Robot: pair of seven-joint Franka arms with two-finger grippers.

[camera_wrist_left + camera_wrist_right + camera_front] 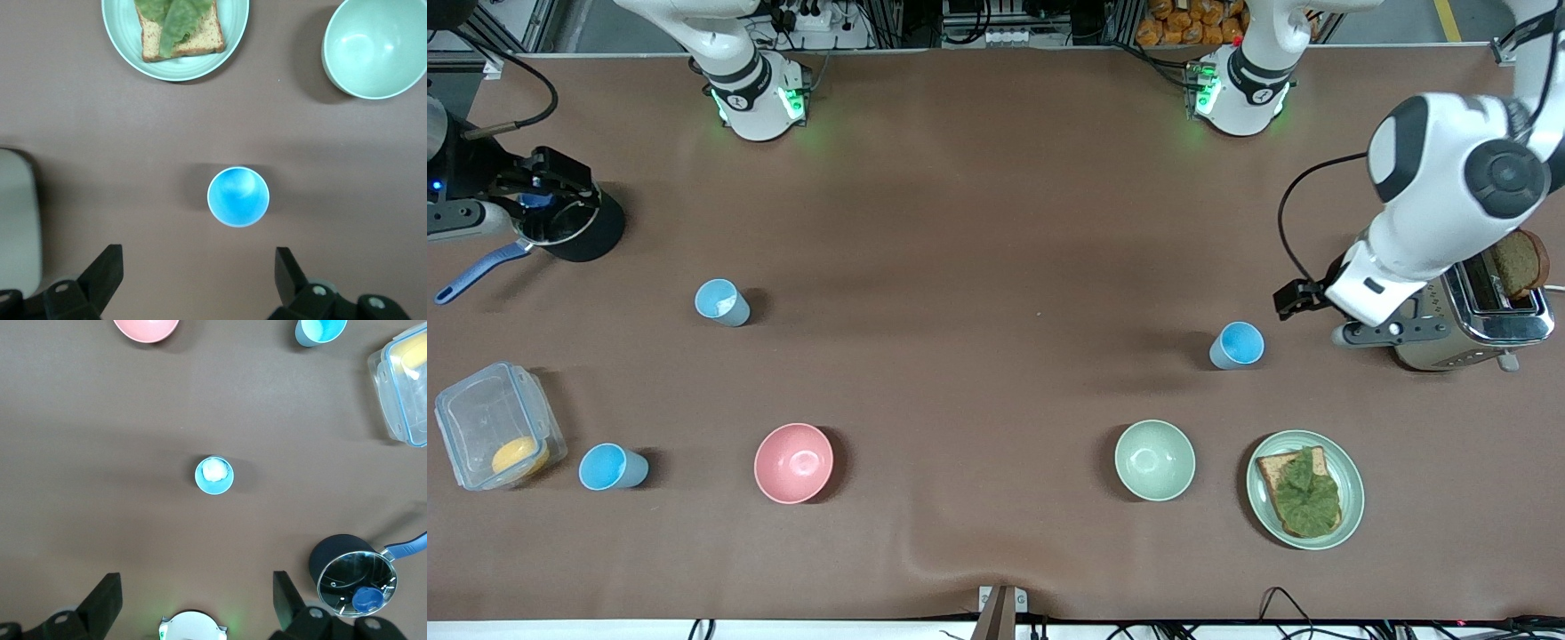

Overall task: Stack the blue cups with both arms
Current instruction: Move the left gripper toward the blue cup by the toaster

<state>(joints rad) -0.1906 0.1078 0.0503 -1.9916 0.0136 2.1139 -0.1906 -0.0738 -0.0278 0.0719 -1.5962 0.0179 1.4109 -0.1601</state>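
I should next pick up the blue cup beside the toaster (1462, 320) by its rim (1246, 324) with my left gripper. Then I can stack the blue cups.
Three blue cups stand upright and apart on the brown table. One blue cup (1237, 346) is toward the left arm's end, beside the toaster; it also shows in the left wrist view (238, 197). My left gripper (198, 270) is open and empty, over the table between that cup and the toaster. A second blue cup (722, 302) shows in the right wrist view (213, 475). My right gripper (197, 593) is open and empty, high over the table near it. The third blue cup (612, 468) stands next to a plastic box and also shows in the right wrist view (320, 330).
A pink bowl (793, 463), a pale green bowl (1154, 460) and a plate with toast and lettuce (1305, 489) lie nearer the front camera. A toaster (1476, 316) stands under the left arm. A black pot (569, 231) and a clear box (498, 427) are at the right arm's end.
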